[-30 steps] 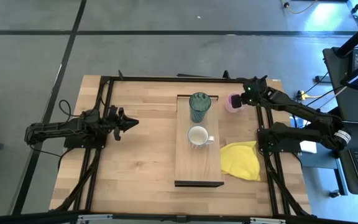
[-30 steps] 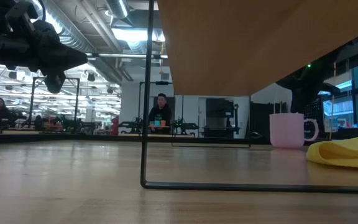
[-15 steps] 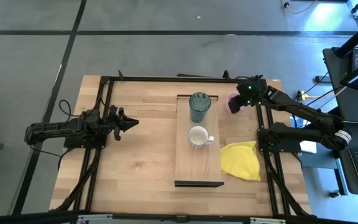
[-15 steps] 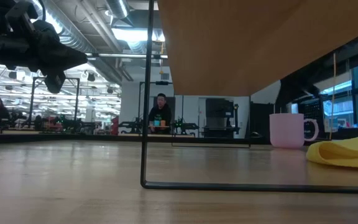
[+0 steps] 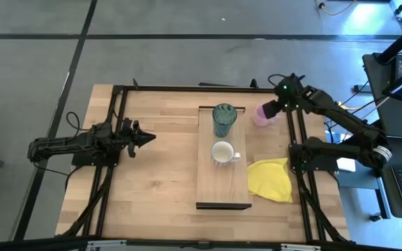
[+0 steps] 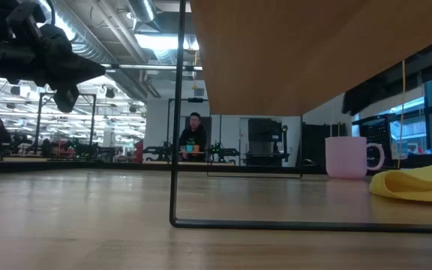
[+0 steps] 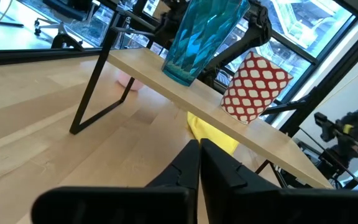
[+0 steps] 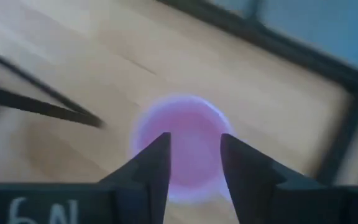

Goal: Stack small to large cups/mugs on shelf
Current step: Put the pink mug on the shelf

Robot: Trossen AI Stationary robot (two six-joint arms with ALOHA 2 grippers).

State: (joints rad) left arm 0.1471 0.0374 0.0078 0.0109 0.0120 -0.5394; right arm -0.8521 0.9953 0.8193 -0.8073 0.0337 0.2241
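Observation:
The pink mug needs to stand on the shelf with the other cups, so next my right gripper should grab the pink mug by its rim.
The shelf stands in the middle of the table. On its far end stands the teal tumbler, and in front of it, toward the near side, the white mug, red-patterned in the left wrist view. The pink mug stands upright on the table right of the shelf's far end. My right gripper hovers open over it, pointing down; the mug's mouth shows between the fingers. My left gripper is shut, left of the shelf, above the table.
A crumpled yellow cloth lies on the table right of the shelf, toward the near side from the pink mug. The shelf rests on thin black wire legs. Black frame rails run along the table's sides.
My right gripper first moved over the pink mug, then drew back up and toward the table's right edge, so more of the mug shows from above. The pink mug stands where it was. My left arm has kept still.

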